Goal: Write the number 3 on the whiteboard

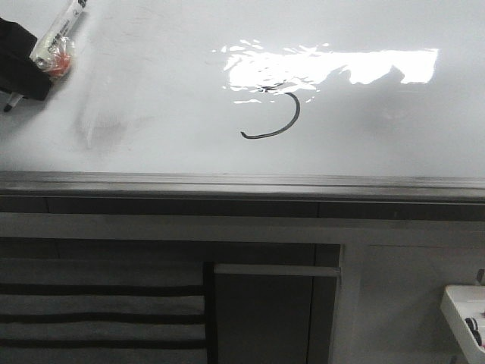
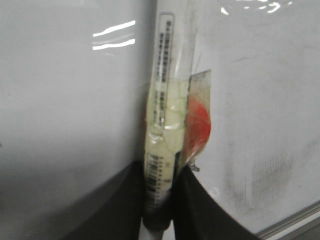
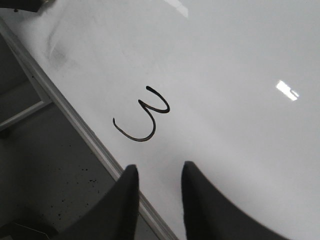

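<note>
The marker's dark tip rests low over the glossy whiteboard and the marker (image 1: 57, 34) would lie where it is, so it is now time for my left gripper to open.
The whiteboard (image 1: 379, 136) lies glossy white with a grey metal frame. The number 3 (image 1: 276, 117) shows in the front view as a thin dark hook, its top lost in the bright reflection. In the right wrist view the number 3 (image 3: 145, 117) shows whole. My left gripper (image 1: 26, 72) is at the board's far left, shut on a marker (image 1: 57, 34) wrapped in clear tape with a red patch. The left wrist view shows the marker (image 2: 162, 125) clamped in the left gripper (image 2: 160, 177). My right gripper (image 3: 157, 172) is open and empty over the board's near edge, a short way from the 3.
A bright rectangular light reflection (image 1: 333, 68) lies just above the stroke. A faint grey smudge (image 1: 106, 125) marks the board's left part. The grey frame edge (image 1: 242, 182) runs along the front. Below it are a striped panel (image 1: 98, 311) and a white object (image 1: 466, 315).
</note>
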Robot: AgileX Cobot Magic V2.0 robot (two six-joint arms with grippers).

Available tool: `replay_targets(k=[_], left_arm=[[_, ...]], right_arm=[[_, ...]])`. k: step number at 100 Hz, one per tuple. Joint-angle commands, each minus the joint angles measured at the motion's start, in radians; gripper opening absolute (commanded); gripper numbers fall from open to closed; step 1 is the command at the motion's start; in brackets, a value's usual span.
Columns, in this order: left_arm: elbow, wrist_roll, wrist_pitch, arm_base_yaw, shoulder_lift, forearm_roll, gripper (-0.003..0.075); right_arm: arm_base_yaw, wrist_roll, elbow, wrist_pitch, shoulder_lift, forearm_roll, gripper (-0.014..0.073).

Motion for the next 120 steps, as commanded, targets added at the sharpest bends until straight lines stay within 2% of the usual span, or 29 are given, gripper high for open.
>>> replay_targets(k=[1,6,18,23,28,40,58,81,91,120], left_arm=[[-0.026,-0.015,-0.065,-0.002,-0.02,-0.027,0.0009],[-0.026,-0.019,-0.063,-0.002,-0.02,-0.027,0.0074],[-0.026,-0.019,-0.063,-0.002,-0.02,-0.026,0.0328],[-0.026,-0.019,-0.053,-0.002,-0.02,-0.026,0.0396],[-0.026,-0.019,-0.049,-0.002,-0.02,-0.026,0.0425],[-0.026,-0.019,-0.005,-0.002,-0.02,-0.045,0.0417],[-0.026,-0.019,-0.018,-0.002,-0.027,-0.041,0.0417],[-0.026,-0.019,0.042,-0.002,-0.156,-0.03,0.0417],[-0.026,-0.021,0.077,-0.002,-0.247,-0.03,0.0417],[-0.026,-0.09,0.194,-0.002,-0.455,-0.03,0.0417]], right_arm=[[-0.007,-0.001,-0.022,-0.062,-0.024,0.026,0.0169],[-0.007,-0.001,-0.022,-0.064,-0.024,0.026,0.0169],[-0.007,-0.001,-0.022,-0.068,-0.024,0.026,0.0169],[-0.007,-0.001,-0.022,-0.071,-0.024,0.026,0.0169],[-0.007,-0.001,-0.022,-0.074,-0.024,0.026,0.0169],[-0.007,-0.001,-0.022,-0.074,-0.024,0.026,0.0169],[-0.007,0.017,-0.022,-0.074,-0.024,0.026,0.0169],[-0.011,0.147,0.006,-0.093,-0.102,0.026,0.0169],[-0.027,0.212,0.077,-0.172,-0.182,0.026,0.0169],[-0.033,0.212,0.374,-0.348,-0.454,0.024,0.0169]])
